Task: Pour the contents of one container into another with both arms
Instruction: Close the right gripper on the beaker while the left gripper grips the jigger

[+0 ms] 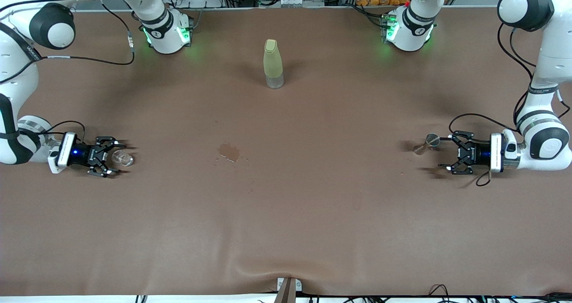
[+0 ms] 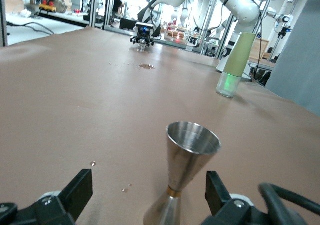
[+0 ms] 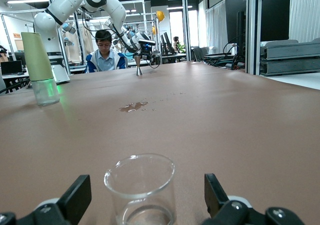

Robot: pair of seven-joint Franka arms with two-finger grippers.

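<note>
The glass tumbler has to pour into the steel jigger (image 1: 428, 143), so the robot's right gripper will next grab the tumbler by its side.
A clear glass tumbler (image 1: 123, 158) (image 3: 142, 185) stands upright on the brown table at the right arm's end. My right gripper (image 1: 114, 157) is low around it, open, its fingers (image 3: 75, 197) apart from the glass on both sides. A steel jigger (image 1: 428, 143) (image 2: 192, 147) stands upright at the left arm's end. My left gripper (image 1: 447, 152) is open and low at it, the jigger standing just ahead of the fingertips, closer to one, without touching. Whether either vessel holds liquid does not show.
A tall pale green bottle (image 1: 273, 64) with a clear base stands mid-table, farther from the front camera, between the arm bases. A small wet spill (image 1: 229, 151) marks the brown cloth (image 1: 313, 213) near the middle. Cables (image 1: 480, 178) trail by the left gripper.
</note>
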